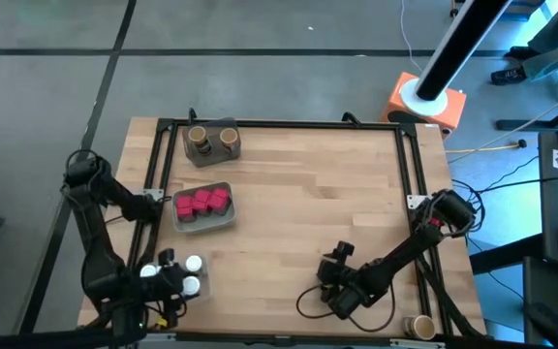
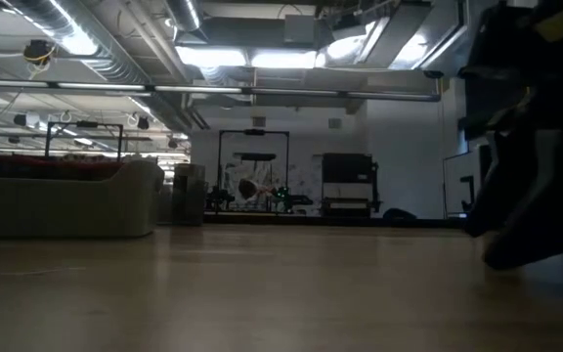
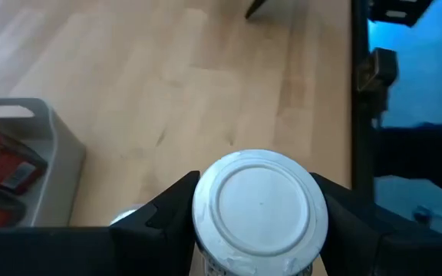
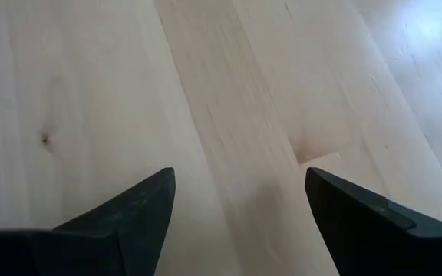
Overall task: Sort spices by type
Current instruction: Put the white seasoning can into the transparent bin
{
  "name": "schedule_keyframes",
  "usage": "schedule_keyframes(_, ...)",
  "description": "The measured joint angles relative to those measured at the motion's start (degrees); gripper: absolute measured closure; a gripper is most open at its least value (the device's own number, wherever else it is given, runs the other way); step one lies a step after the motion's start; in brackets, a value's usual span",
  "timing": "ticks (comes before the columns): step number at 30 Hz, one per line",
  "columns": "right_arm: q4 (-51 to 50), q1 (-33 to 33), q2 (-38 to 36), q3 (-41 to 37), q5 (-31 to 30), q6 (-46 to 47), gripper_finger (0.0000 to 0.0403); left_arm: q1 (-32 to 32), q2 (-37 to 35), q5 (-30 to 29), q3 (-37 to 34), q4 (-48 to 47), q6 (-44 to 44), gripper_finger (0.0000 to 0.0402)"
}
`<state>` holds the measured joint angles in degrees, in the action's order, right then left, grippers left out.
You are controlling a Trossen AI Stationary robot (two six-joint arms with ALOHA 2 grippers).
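The held jar hangs high above the small neighbouring cap, so it is too early to open my left gripper now, as the jar would drop.
My left gripper [image 1: 184,276] is at the table's near left corner, shut on a small clear white-capped jar [image 3: 259,205]. Two white caps [image 1: 193,264] [image 1: 191,285] show beside it in the high view. A grey tray [image 1: 223,219] farther back holds the red-capped jars [image 1: 202,202]. At the far left, another grey tray [image 1: 213,153] carries two brown-topped jars [image 1: 199,137]. One more brown-topped jar [image 1: 418,327] stands at the near right corner. My right gripper [image 4: 240,184] hangs open over bare wood at the near right. My left gripper pinches the white-capped jar between its two fingers, one on each side of the jar just under the cap's rim [image 3: 198,218]. The fingers slant down from the table's left side. The cap faces back toward the wrist, and the table's wood shows beyond the jar.
A black frame [image 1: 410,165] runs along the table's edges. A dark cable loop [image 1: 308,305] lies by my right gripper. An orange and white base [image 1: 426,102] stands beyond the far right corner. The middle of the table is bare wood [image 1: 308,194].
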<state>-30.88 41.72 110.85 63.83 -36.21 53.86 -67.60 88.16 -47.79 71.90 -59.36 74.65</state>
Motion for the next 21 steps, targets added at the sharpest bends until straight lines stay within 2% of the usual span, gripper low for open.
schedule_keyframes(4, 0.3, -0.5, 0.0, 0.0, 0.2, -0.1, 0.0109, -1.1, 0.0, -2.7, -3.8, 2.1, 3.2, 0.0209)
schedule_keyframes(11, 0.9, -0.6, 0.0, 0.0, 0.7, -0.3, 0.0109, -1.3, 0.0, -3.9, -10.6, 13.0, 2.5, 0.0206)
schedule_keyframes(21, 2.1, -0.6, -0.1, 0.0, 0.8, -0.3, 0.0109, -1.3, 0.2, -3.8, -17.6, 19.5, 3.2, 0.02)
